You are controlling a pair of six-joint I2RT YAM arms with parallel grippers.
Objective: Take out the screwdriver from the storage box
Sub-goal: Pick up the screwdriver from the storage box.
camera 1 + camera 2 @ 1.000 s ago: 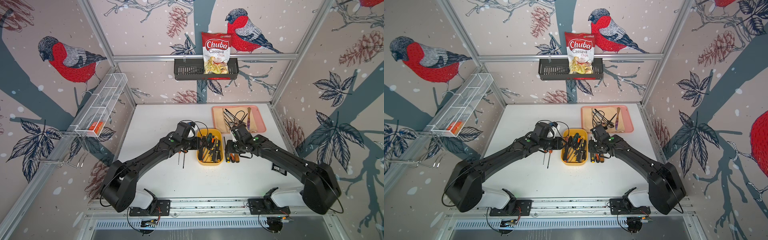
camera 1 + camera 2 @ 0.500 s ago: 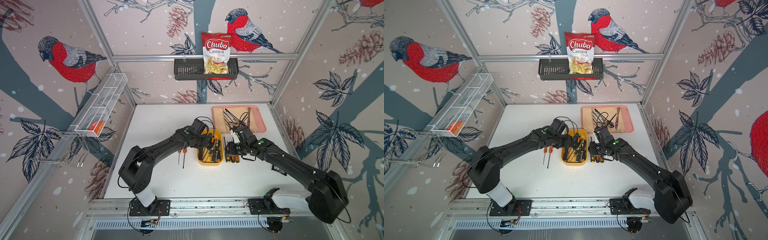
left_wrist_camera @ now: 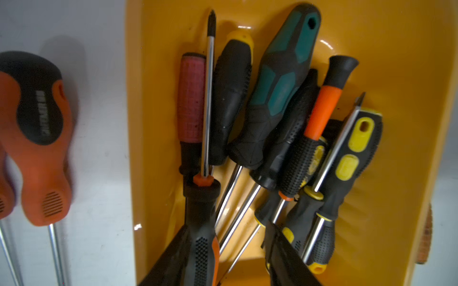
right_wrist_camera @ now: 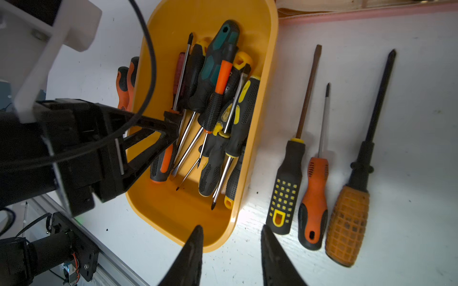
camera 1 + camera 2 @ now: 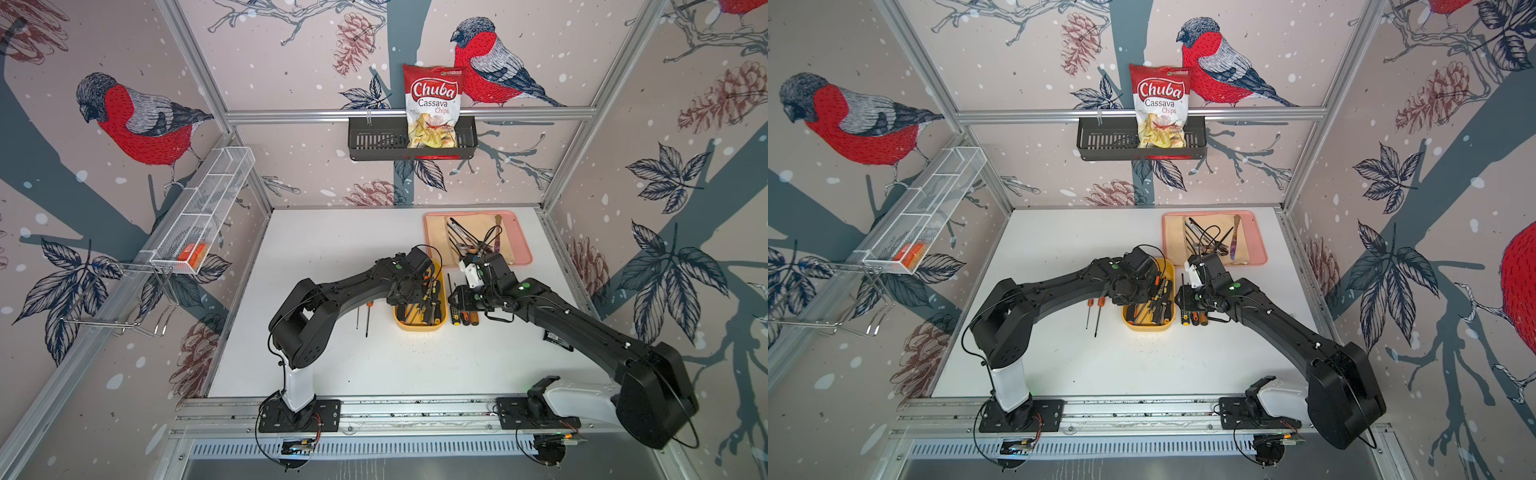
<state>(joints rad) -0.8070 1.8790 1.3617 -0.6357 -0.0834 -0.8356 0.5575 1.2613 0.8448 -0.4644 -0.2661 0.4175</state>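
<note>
My left gripper grabs the black-and-orange-handled screwdriver (image 3: 202, 222) across its handle near its stem next, to take the screwdriver out of the storage box.
The yellow storage box (image 5: 419, 327) (image 5: 1147, 327) sits mid-table holding several screwdrivers. My left gripper (image 3: 229, 237) (image 4: 172, 126) is down inside it and open. One finger lies against a black-and-orange-handled screwdriver (image 3: 202, 222) (image 4: 163, 161), and that handle and some bare shafts lie between the jaws. My right gripper (image 4: 231, 237) (image 5: 455, 298) hovers open over the box's near right corner. One fingertip is above the rim, the other above the table, and nothing is held. Both top views hide the left fingertips under the wrist.
Two orange-handled screwdrivers (image 5: 362, 316) lie left of the box. Three more (image 4: 314, 198) lie right of it. A pink tray (image 5: 524, 258) with utensils stands behind on the right. A black basket (image 5: 374, 143) with a chips bag and a wire shelf (image 5: 199, 224) hang on the walls.
My left arm swung right, from above the two screwdrivers on the table to over and into the box, with its jaws widening. The right gripper shifted only slightly.
</note>
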